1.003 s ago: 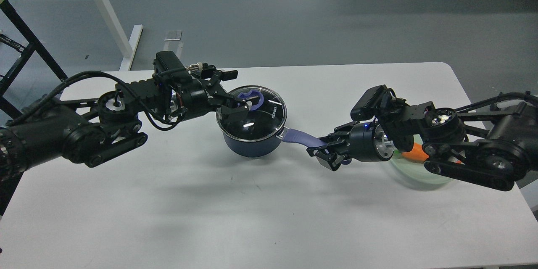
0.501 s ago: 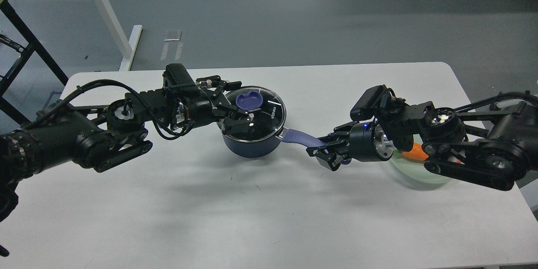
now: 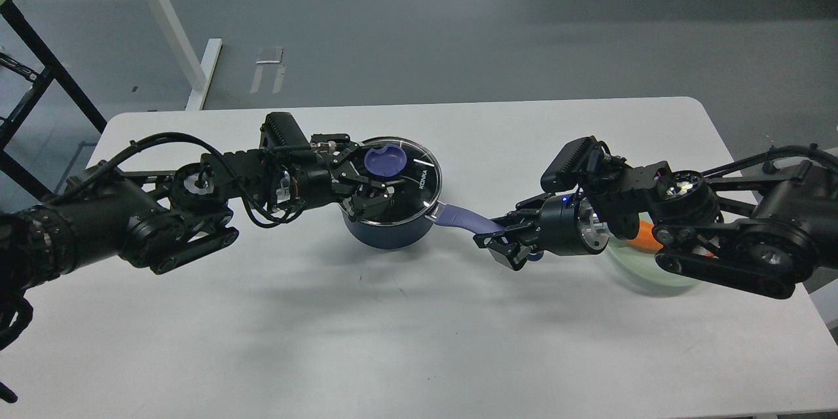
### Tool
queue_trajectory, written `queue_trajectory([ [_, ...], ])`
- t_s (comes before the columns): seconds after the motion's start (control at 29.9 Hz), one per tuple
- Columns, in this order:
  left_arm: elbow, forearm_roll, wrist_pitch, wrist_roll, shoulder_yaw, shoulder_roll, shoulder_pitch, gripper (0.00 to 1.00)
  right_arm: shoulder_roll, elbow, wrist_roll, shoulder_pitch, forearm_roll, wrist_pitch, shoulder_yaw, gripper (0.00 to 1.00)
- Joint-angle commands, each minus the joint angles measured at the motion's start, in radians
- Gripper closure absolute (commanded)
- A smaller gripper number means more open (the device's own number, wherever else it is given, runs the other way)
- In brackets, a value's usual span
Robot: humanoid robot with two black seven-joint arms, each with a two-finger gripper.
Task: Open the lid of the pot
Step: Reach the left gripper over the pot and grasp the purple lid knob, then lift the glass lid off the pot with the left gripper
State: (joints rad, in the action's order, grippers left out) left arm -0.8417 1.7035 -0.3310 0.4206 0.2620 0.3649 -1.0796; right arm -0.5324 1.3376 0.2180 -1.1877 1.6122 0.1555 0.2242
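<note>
The glass lid [image 3: 412, 186] sits wide and flush on the pot, so my left gripper should next grab it by its narrow blue knob [image 3: 385, 160] to open the pot.
A dark blue pot [image 3: 386, 230] stands on the white table [image 3: 393, 340], with its glass lid [image 3: 412, 186] seated on it. The lid has a blue knob [image 3: 386, 160]. My left gripper [image 3: 373, 177] is over the left part of the lid, its fingers to the left of and below the knob; I cannot tell if they touch it. My right gripper [image 3: 499, 240] is shut on the end of the pot's blue handle [image 3: 461, 216], to the right of the pot.
A pale green bowl [image 3: 645, 275] with an orange carrot [image 3: 645, 236] sits at the right, partly under my right arm. A white desk leg [image 3: 170, 26] and a black frame [image 3: 39, 65] stand on the floor beyond the far left edge.
My left gripper has dropped lower over the lid, uncovering the blue knob. The right gripper stays on the handle, shifted a little left.
</note>
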Motion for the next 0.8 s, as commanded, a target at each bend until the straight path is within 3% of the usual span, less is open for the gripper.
queue_trajectory([
  [0.0,0.0,-0.001,-0.023,0.001,0.002,0.0,-0.002,0.53,0.0,0.0,0.0,0.0,0.0,0.001,0.0,0.76],
  [0.4,-0.019,-0.012,-0.04,0.006,-0.012,0.038,-0.025,0.57,0.0,-0.003,0.0,0.0,0.0,-0.001,0.001,0.76],
  [0.57,-0.056,-0.057,-0.046,0.033,-0.015,0.136,-0.051,0.57,-0.001,-0.003,0.0,0.0,0.0,-0.001,0.001,0.76],
  [0.77,-0.1,-0.229,-0.031,0.023,0.002,0.333,-0.033,0.57,-0.005,-0.003,0.0,0.002,0.0,-0.001,0.001,0.76],
])
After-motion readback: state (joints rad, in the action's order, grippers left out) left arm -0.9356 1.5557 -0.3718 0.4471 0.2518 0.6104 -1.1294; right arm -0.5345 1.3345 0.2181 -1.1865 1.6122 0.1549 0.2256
